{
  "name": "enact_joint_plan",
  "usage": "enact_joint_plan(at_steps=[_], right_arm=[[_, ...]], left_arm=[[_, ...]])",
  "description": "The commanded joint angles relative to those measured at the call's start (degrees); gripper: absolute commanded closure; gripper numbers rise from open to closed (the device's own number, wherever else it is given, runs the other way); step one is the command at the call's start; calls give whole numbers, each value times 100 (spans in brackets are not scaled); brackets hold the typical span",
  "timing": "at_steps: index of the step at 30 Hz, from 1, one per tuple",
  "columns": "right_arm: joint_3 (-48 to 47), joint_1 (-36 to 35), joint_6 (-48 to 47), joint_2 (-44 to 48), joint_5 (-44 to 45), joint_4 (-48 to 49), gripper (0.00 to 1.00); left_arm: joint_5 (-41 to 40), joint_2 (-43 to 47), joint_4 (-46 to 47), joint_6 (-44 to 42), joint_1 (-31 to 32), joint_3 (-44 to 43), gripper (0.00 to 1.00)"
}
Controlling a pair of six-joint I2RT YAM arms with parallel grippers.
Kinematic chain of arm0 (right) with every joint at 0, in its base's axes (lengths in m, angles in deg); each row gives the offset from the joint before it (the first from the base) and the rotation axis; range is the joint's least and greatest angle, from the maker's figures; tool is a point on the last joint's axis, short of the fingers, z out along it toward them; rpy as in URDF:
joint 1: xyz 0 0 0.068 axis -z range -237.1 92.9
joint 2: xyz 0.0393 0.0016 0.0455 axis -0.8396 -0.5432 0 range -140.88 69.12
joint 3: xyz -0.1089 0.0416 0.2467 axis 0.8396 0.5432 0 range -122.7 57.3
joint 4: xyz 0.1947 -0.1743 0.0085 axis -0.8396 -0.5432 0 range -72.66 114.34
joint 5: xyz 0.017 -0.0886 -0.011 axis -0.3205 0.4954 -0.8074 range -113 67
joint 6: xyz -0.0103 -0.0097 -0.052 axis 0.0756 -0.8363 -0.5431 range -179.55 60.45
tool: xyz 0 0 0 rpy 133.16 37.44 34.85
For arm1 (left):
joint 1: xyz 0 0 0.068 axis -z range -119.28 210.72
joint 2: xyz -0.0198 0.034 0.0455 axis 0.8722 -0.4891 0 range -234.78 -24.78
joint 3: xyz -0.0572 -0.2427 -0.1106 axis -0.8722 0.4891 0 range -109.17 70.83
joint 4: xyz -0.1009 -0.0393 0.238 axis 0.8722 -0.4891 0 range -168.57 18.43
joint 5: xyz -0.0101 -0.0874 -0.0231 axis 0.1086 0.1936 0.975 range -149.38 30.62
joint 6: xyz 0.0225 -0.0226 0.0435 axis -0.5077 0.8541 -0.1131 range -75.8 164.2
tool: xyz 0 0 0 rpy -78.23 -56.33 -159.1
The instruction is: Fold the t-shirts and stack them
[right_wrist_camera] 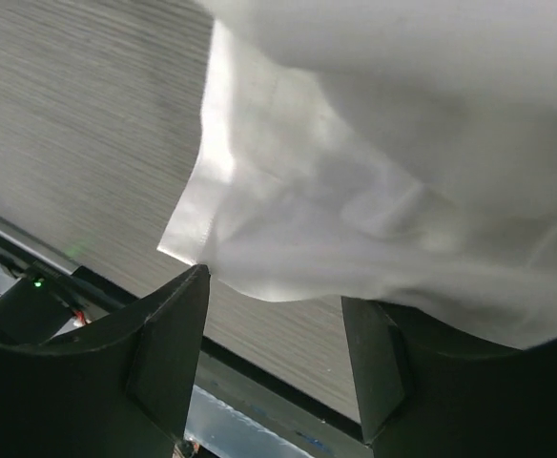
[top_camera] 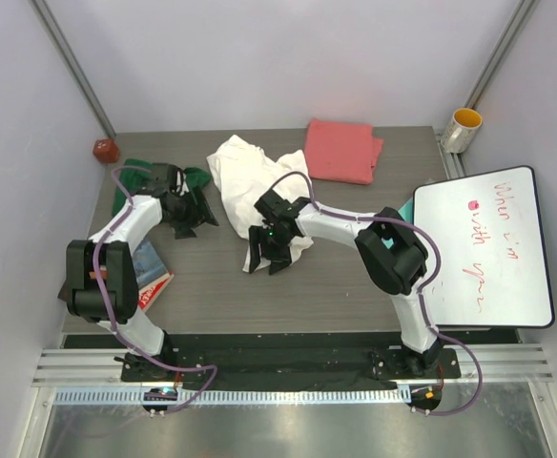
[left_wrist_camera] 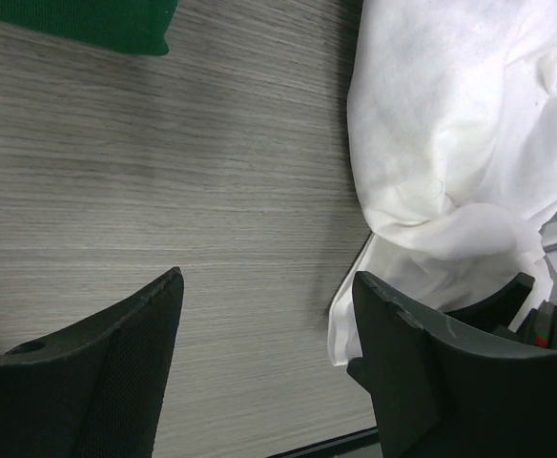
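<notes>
The white shirt's near edge dips between my fingers, so closing now would catch it. It is time for my right gripper to close on that edge.
A large white t-shirt [top_camera: 243,170] lies crumpled at the table's middle back. A dark green t-shirt [top_camera: 137,177] lies bunched at the left. A coral-pink t-shirt [top_camera: 340,151] lies folded flat at the back right. My left gripper [top_camera: 187,225] is open and empty over bare table just right of the green shirt. In its wrist view [left_wrist_camera: 267,279] the white shirt [left_wrist_camera: 460,134] is beside the right finger and the green shirt [left_wrist_camera: 88,19] shows at the top. My right gripper [top_camera: 267,258] is open at the white shirt's near edge. In its wrist view [right_wrist_camera: 275,284] the cloth [right_wrist_camera: 355,172] hangs just beyond the open jaws.
A printed book [top_camera: 151,269] lies near the left arm. A whiteboard [top_camera: 479,250] covers the right side, with a teal sheet [top_camera: 407,206] peeking from under it. A yellow-lined mug [top_camera: 464,129] stands at the back right. A small red object [top_camera: 105,150] sits at the back left.
</notes>
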State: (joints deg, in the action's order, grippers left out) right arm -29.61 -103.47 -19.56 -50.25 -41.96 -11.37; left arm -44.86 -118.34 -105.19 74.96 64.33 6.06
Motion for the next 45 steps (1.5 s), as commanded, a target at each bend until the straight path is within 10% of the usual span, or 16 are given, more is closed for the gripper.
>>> enact_joint_plan(at_steps=[1, 6, 45], right_arm=[[-247, -39, 71, -121, 112, -24, 43], [-317, -48, 62, -139, 208, -121, 99], [-2626, 901, -553, 2366, 2186, -2441, 99]], left_arm=[[59, 250, 155, -79, -37, 70, 28], [94, 329, 137, -62, -37, 149, 28], [173, 1024, 84, 96, -37, 61, 28]])
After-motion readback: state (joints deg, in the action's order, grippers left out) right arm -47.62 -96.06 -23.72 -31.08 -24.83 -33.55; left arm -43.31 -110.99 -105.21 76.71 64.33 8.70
